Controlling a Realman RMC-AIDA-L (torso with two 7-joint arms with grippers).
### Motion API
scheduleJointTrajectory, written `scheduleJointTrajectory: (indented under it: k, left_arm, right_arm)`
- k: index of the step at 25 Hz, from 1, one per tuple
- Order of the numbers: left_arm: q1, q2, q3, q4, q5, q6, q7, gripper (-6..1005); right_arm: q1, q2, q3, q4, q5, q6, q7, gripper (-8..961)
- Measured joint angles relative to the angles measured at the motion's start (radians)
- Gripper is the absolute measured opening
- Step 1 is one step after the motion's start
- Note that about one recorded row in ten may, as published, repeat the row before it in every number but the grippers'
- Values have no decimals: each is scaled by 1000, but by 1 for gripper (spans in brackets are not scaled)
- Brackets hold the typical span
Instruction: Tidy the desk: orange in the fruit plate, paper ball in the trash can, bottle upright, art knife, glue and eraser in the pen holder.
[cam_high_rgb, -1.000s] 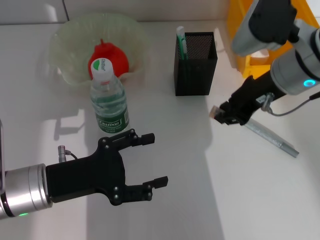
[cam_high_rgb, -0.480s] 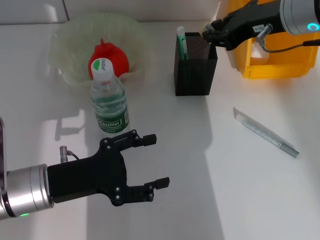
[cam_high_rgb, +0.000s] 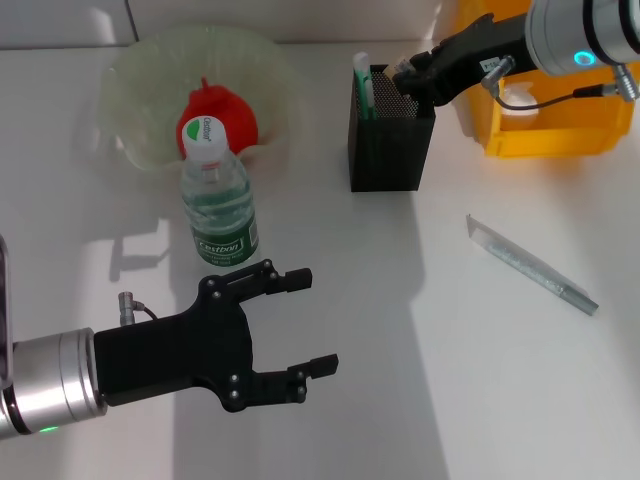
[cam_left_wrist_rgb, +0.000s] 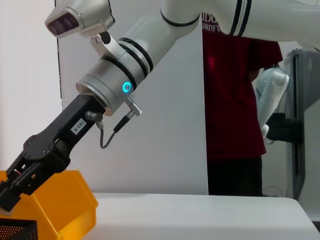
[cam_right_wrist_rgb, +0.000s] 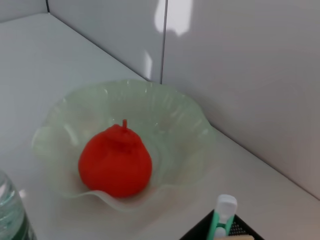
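I should let go of the pale eraser with my right gripper now. The eraser is inside the pen holder's top rim (cam_high_rgb: 386, 70), so it would rest in the holder.
My right gripper (cam_high_rgb: 404, 74) hovers at the top rim of the black mesh pen holder (cam_high_rgb: 391, 135), shut on the eraser (cam_right_wrist_rgb: 231, 235), which shows only as a pale sliver. From the holder sticks up the green-and-white glue (cam_high_rgb: 361, 82). On the desk (cam_high_rgb: 480, 380), right of the holder, lies the grey art knife (cam_high_rgb: 530, 265). The bottle (cam_high_rgb: 218, 195) stands upright in front of the pale-green fruit plate (cam_high_rgb: 140, 70), which holds the orange (cam_high_rgb: 235, 112). Something white that may be the paper ball (cam_high_rgb: 516, 104) rests in the yellow trash can (cam_high_rgb: 550, 135). My left gripper (cam_high_rgb: 300, 325) is open and empty, low and near.
A grey wall (cam_right_wrist_rgb: 240, 75) runs close behind the fruit plate and the trash can. In the left wrist view, a person in a red shirt (cam_left_wrist_rgb: 232, 100) stands beyond the desk's far side. The left arm's silver forearm (cam_high_rgb: 45, 385) lies along the desk's near left.
My right gripper rose from just above the desk near the art knife, carrying the eraser, and swung back left to the pen holder's rim. The left arm has not moved.
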Motion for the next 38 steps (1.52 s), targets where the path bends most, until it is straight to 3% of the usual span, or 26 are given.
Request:
scheduleJointTrajectory:
  k: [6, 12, 13, 20, 23, 28, 38]
  left_arm:
    - [0, 0, -3, -5, 0, 1, 0, 829]
    - [0, 0, -2, -6, 0, 1, 0, 829]
    - [0, 0, -2, -6, 0, 1, 0, 829]
    - [2, 0, -1, -4, 0, 3, 0, 829]
    - [0, 0, -1, -5, 0, 2, 0, 829]
    - [-2, -1, 1, 0, 0, 1, 0, 829]
    - [-3, 0, 0, -5, 2, 2, 0, 829]
  right_arm:
    - [20, 0, 1, 42, -21, 37, 11, 242]
    - [19, 0, -2, 9, -25, -13, 19, 279]
    - [16, -1, 2, -20, -29, -53, 44, 501]
    - [-33, -1, 34, -239, -172, -299, 246, 726]
    - [-45, -1, 38, -309, -264, -468, 352, 756]
    - [-55, -2, 39, -272, -275, -567, 339, 807]
    - [-49, -2, 27, -108, -313, -541, 314, 831]
